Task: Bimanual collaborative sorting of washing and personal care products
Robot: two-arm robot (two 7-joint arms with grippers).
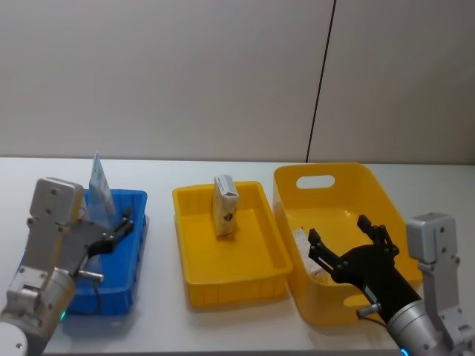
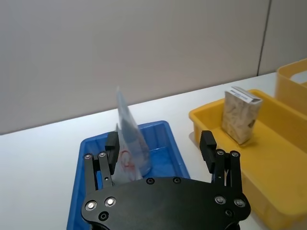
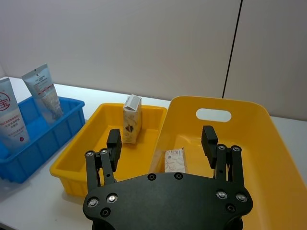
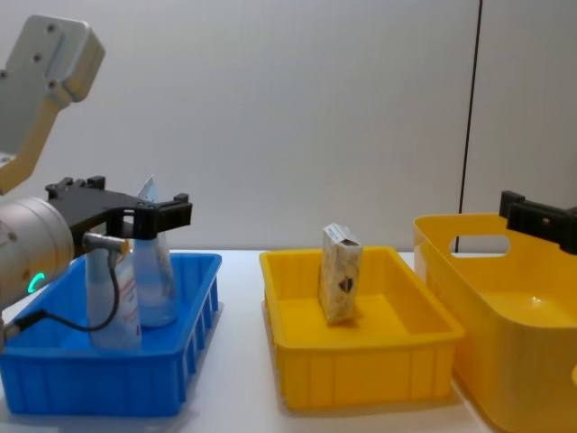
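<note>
Next, my left gripper grabs the pale squeeze tube by its exposed upper half [image 3: 6, 108], since the blue tray's sides surround the tube's lower end.
Two pale blue-white tubes [image 3: 9, 120] [image 3: 45, 91] with red print stand upright in the blue tray [image 1: 119, 289]. My left gripper [image 2: 160, 146] hovers open over that tray, with one tube [image 2: 127, 139] close beside one finger [image 2: 111, 143] and not clamped. A cream-beige carton [image 1: 225, 205] stands upright in the yellow tray [image 1: 230, 285]. Another carton [image 3: 174, 160] lies on the floor of the tall yellow basket [image 1: 371, 182]. My right gripper [image 1: 349, 248] is open above the basket's near side, holding nothing.
The three containers stand in a row on the white table [image 1: 159, 326]: blue tray left, yellow tray middle, basket right. A grey wall with a dark vertical seam [image 1: 319, 89] is behind. Bare table lies in front of the trays.
</note>
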